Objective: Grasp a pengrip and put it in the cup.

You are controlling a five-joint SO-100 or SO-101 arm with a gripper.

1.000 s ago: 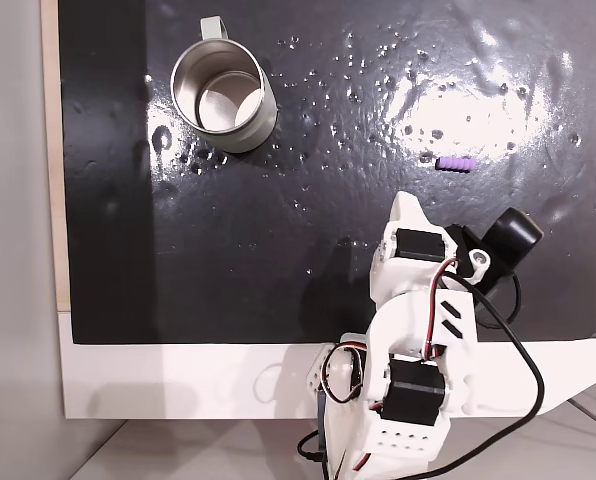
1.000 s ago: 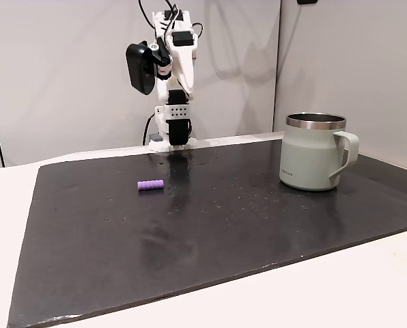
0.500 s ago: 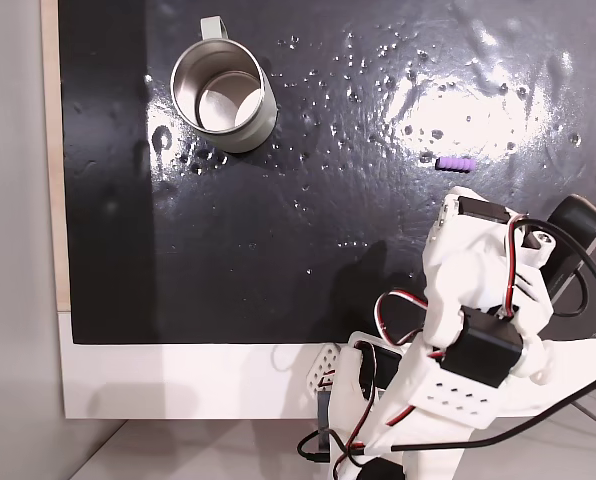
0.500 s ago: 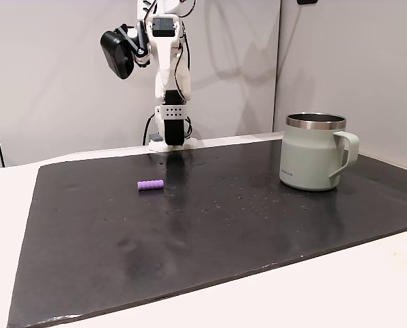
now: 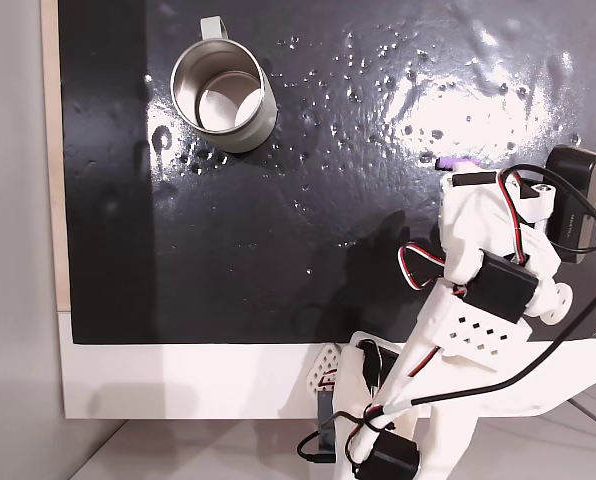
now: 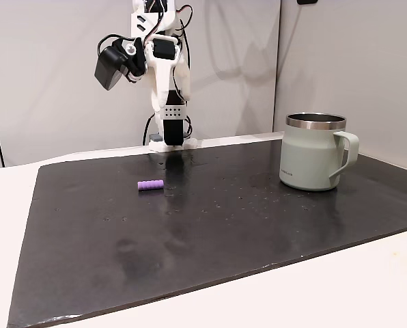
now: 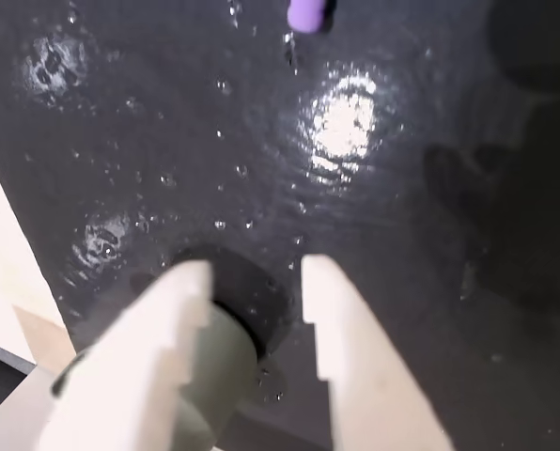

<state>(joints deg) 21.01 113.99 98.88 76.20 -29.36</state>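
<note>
The purple pengrip needs to go in the cup (image 5: 223,95), so my gripper needs to grip it by its ribbed body (image 5: 454,162) next.
The pengrip (image 6: 150,185) is a tiny purple ribbed tube lying on the black mat, left of centre in a fixed view from the side. From above, the arm covers part of the pengrip (image 5: 446,162). In the wrist view the pengrip (image 7: 306,11) sits at the top edge, well ahead of my gripper (image 7: 255,266). The gripper's two white fingers are apart with mat and part of the cup showing between them, so it is open. The cup (image 5: 223,95) stands upright at the mat's far left from above, and the same cup (image 6: 316,160) is on the right in the side view.
The black mat (image 5: 278,250) is glossy and dimpled and lies on a white table (image 6: 326,287). The arm's base (image 6: 169,140) stands at the mat's back edge. A wide stretch of bare mat separates the pengrip from the cup.
The arm has swung right in the view from above and reached out over the mat toward the pengrip, now covering part of it. From the side, the wrist has moved left.
</note>
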